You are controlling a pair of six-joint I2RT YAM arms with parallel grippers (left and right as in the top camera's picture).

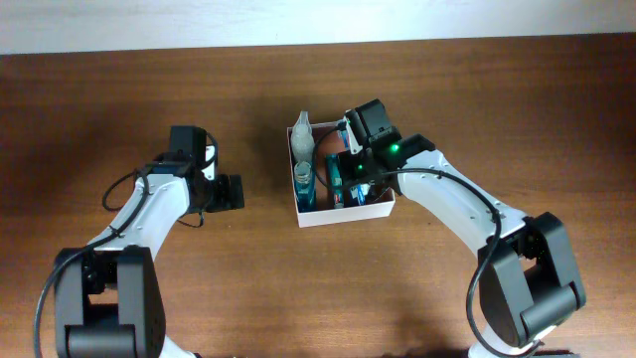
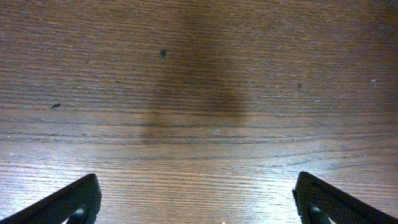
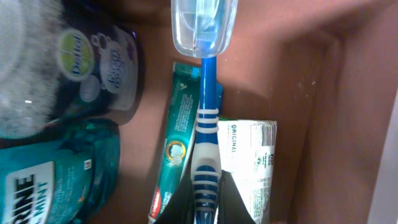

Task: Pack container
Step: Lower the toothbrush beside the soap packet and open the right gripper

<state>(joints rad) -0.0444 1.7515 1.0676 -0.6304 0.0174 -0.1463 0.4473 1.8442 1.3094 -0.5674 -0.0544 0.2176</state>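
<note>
The toothbrush is hanging above the carton and packet and would come to rest in the box, so my right gripper needs to open now.
The container [image 1: 346, 217] is a square white-walled box at mid-table, and its reddish-brown inside [image 3: 311, 93] fills the right wrist view. My right gripper [image 3: 205, 202] is shut on the handle of a blue-and-white toothbrush [image 3: 207, 134] with a clear cap over its head, held above the box's contents. Seen from overhead, the right gripper [image 1: 354, 164] hangs over the box's right half. My left gripper [image 1: 232, 191] stands to the left of the box, apart from it. In its own view the left gripper [image 2: 196, 205] is open over bare wood, with nothing between the fingers [image 2: 68, 202].
Inside the box lie a green toothpaste carton [image 3: 179, 140], a white packet [image 3: 255, 155], a teal mouthwash bottle [image 3: 56, 177] and a pale bottle with a dark label [image 3: 106, 68]. From overhead, the teal bottle [image 1: 304, 184] and a pale bottle [image 1: 302, 134] line the box's left side.
</note>
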